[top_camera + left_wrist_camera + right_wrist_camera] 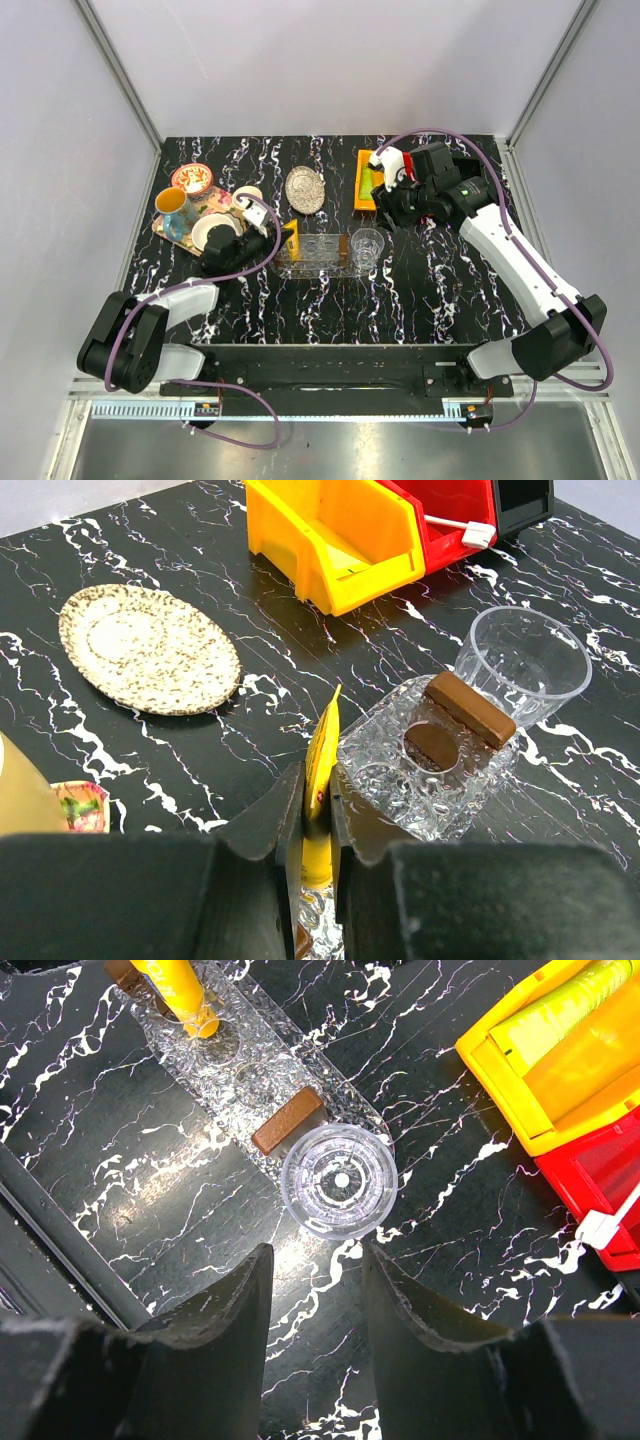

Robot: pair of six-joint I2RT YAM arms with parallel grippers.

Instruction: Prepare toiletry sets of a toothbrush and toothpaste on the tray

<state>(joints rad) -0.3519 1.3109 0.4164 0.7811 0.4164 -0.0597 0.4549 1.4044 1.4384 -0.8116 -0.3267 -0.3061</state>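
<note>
I should open my left gripper now, because the round end of the orange-yellow toothpaste tube is upright at a hole, so the tube would rest in the clear tray [322,252].
My left gripper [272,238] [318,785] is shut on the orange-yellow toothpaste tube [291,238] [325,730] [180,995], holding it upright on edge over the left end of the clear tray [322,252] [395,780] [235,1075]. My right gripper [383,212] [318,1290] hangs open and empty above the table, just short of a clear cup [340,1180]. A lime green toothpaste tube [368,180] [560,1010] lies in the yellow bin [335,535] [520,1080]. The white toothbrush [460,528] [605,1225] lies in the red bin [445,505] [600,1165].
The clear cup [367,247] [522,665] stands at the tray's right end beside a brown handle [470,708] [287,1122]. A round speckled cream dish [305,189] [148,648] lies behind the tray. A colourful square tray with cups [200,215] sits at the left.
</note>
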